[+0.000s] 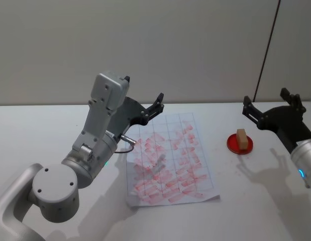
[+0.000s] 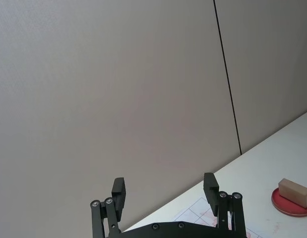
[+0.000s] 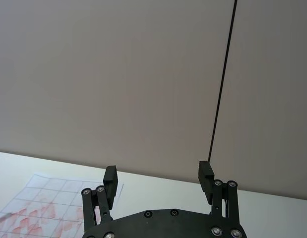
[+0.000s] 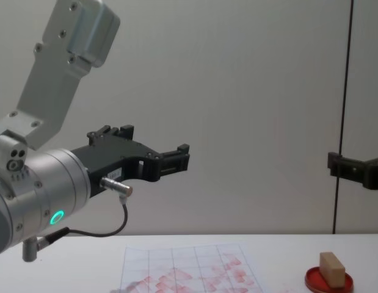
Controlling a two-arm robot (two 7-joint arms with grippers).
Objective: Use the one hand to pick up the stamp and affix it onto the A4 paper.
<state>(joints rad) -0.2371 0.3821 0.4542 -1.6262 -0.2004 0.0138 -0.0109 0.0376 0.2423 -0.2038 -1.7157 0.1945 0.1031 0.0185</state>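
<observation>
My right gripper next needs to grab the stamp by its two long sides, above the ink, to affix it, and the stamp's bottom sits on the red ink pad [image 4: 314,281].
The stamp [image 1: 241,139], a small tan block, rests on a flat round red ink pad [image 1: 240,145] to the right of the A4 paper [image 1: 168,160]. The paper is a gridded white sheet covered with red prints. My left gripper [image 1: 143,89] hangs open and empty above the paper's far left corner. My right gripper [image 1: 266,99] hovers open and empty above the table, just behind and right of the stamp. The left wrist view shows the open left gripper [image 2: 164,184] with the stamp [image 2: 294,192] beyond it. In the chest view the stamp [image 4: 331,268] sits well below both grippers.
The white table [image 1: 39,130] runs back to a plain grey wall with a dark vertical seam [image 1: 268,50]. My left arm's grey elbow [image 1: 55,193] fills the near left corner. Bare tabletop lies between the paper and the ink pad.
</observation>
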